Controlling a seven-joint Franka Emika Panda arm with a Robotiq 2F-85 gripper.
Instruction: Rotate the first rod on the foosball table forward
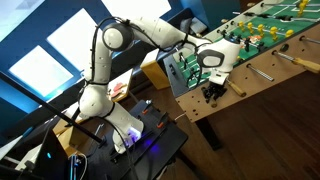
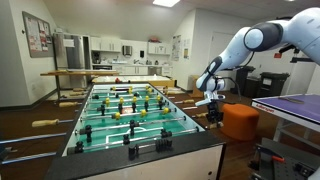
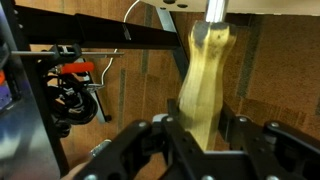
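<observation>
The metal rod (image 3: 215, 12) from the table's side bears the wooden handle between my fingers, so it is now time for my gripper to release the handle.
The foosball table (image 1: 262, 62) (image 2: 120, 150) has a green field and rows of players. The light wooden handle (image 3: 203, 85) of its first rod sticks out from the table's side. My gripper (image 3: 200, 128) sits around this handle, with a black finger pressed on each side of it, so it is shut on the handle. In both exterior views the gripper (image 1: 213, 92) (image 2: 212, 108) is at the table's side near the end corner. The gripper hides part of the handle in both exterior views.
Other wooden rod handles (image 1: 268, 70) (image 2: 46, 123) stick out along both long sides of the table. An orange stool (image 2: 239, 120) stands behind the arm. A desk with cables and electronics (image 1: 140, 135) is by the robot base. A black frame with cables (image 3: 60, 90) is below the table.
</observation>
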